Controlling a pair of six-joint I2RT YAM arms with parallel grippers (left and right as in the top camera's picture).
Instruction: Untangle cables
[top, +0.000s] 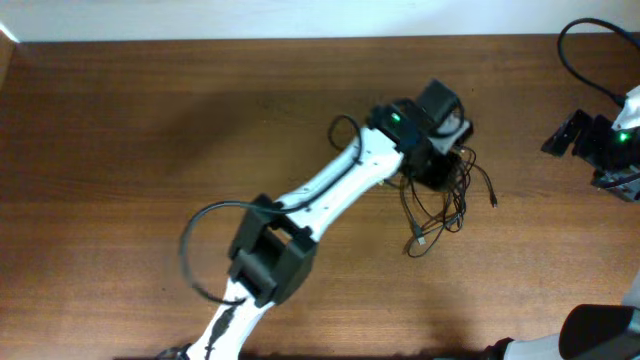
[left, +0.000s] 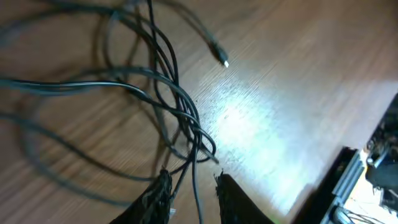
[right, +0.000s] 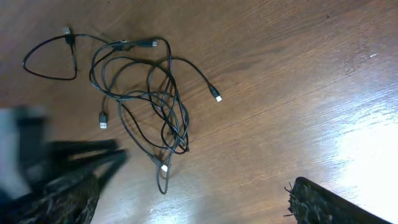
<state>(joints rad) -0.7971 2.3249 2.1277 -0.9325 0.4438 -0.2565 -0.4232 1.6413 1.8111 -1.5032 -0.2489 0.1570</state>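
Observation:
The left gripper grabs the cables' strands between its fingers next, which leaves the rest free for my right gripper to untangle.
The cables (top: 445, 200) are thin black cords with small silvery plugs, lying tangled on the wooden table right of centre. My left gripper (top: 437, 172) is over the top of the tangle. In the left wrist view its fingers (left: 196, 196) are open, with one or two strands of the cables (left: 177, 109) running between the tips, and a loose plug (left: 221, 58) lies beyond. My right gripper (top: 568, 135) is at the far right, apart from the cables. In the right wrist view its fingers (right: 186, 205) are wide open and empty, with the whole tangle (right: 155, 102) ahead of them.
The left arm (top: 330, 190) reaches diagonally from the bottom left across the table (top: 150, 130). Its thick black cable loops beside it (top: 195, 250). A blurred dark shape (right: 37, 149) stands at the left of the right wrist view. The table's far edge meets a white wall.

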